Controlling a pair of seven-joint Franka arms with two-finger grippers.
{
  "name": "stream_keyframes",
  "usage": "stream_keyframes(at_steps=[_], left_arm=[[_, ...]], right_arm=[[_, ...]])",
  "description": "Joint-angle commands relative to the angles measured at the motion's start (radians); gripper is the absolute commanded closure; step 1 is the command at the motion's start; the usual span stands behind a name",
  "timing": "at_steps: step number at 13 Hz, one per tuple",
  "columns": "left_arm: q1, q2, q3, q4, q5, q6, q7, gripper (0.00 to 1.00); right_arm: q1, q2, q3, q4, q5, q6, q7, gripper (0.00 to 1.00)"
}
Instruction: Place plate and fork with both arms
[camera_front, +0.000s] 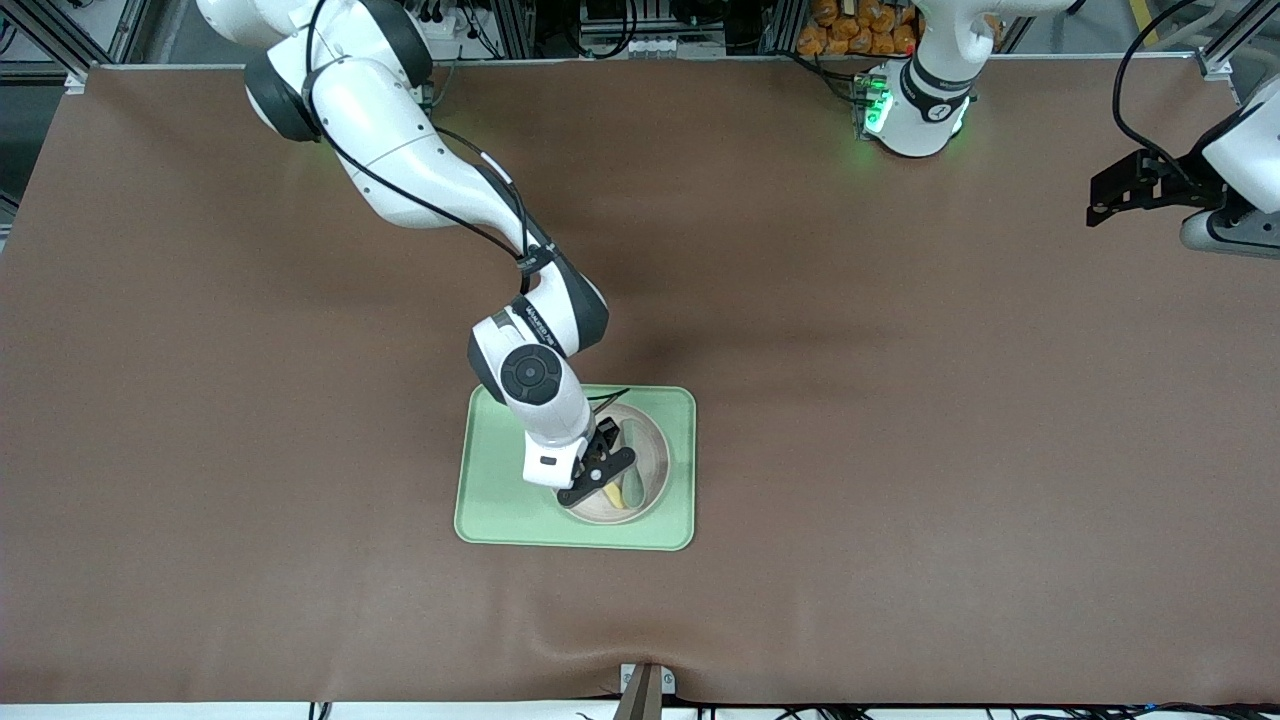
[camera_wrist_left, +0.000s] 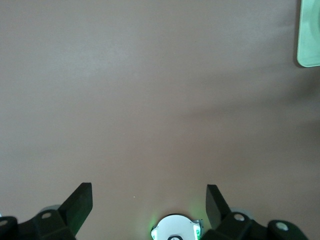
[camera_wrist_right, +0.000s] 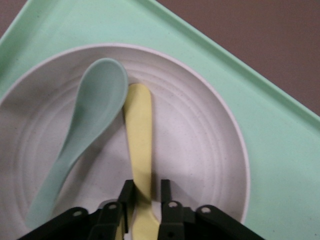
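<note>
The pale-yellow handle (camera_wrist_right: 140, 135) is in my right gripper over the plate, so my right gripper needs to move the fork onto the light-green tray beside the plate first and only then release it.
The cream plate (camera_front: 657, 455) lies on the light-green tray (camera_front: 500, 510) in the middle of the table. On the plate lie the pale-yellow fork (camera_front: 612, 493) and a grey-green spoon (camera_front: 636, 437), side by side. My right gripper (camera_front: 598, 480) is down on the plate. In the right wrist view the right gripper (camera_wrist_right: 146, 192) is around the fork (camera_wrist_right: 139, 130) but not yet shut on it, one finger on each side of its handle, with the spoon (camera_wrist_right: 95, 110) beside it on the plate (camera_wrist_right: 210, 145). My left gripper (camera_front: 1105, 200) waits open above the table's left-arm end, and the left gripper (camera_wrist_left: 149, 200) holds nothing.
The tray's raised rim (camera_wrist_right: 280, 150) surrounds the plate. A corner of the tray (camera_wrist_left: 310, 35) and the left arm's base (camera_wrist_left: 175, 232) with its green light show in the left wrist view. Brown mat (camera_front: 900, 450) covers the table.
</note>
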Motion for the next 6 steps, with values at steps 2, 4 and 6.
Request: stream_keyframes(at_steps=[2, 4, 6], left_arm=[[-0.012, -0.019, -0.012, -0.01, -0.013, 0.006, -0.049, 0.0], [-0.012, -0.018, -0.014, -0.004, -0.013, 0.006, -0.049, 0.0], [-0.012, -0.016, -0.014, -0.002, -0.009, 0.006, -0.048, 0.0]], right_arm=[[0.0, 0.011, -0.013, 0.042, -0.02, -0.038, 0.038, 1.0], [-0.003, -0.012, -0.007, 0.044, -0.015, -0.076, 0.067, 1.0], [-0.007, -0.029, -0.002, 0.079, -0.013, -0.162, 0.079, 1.0]])
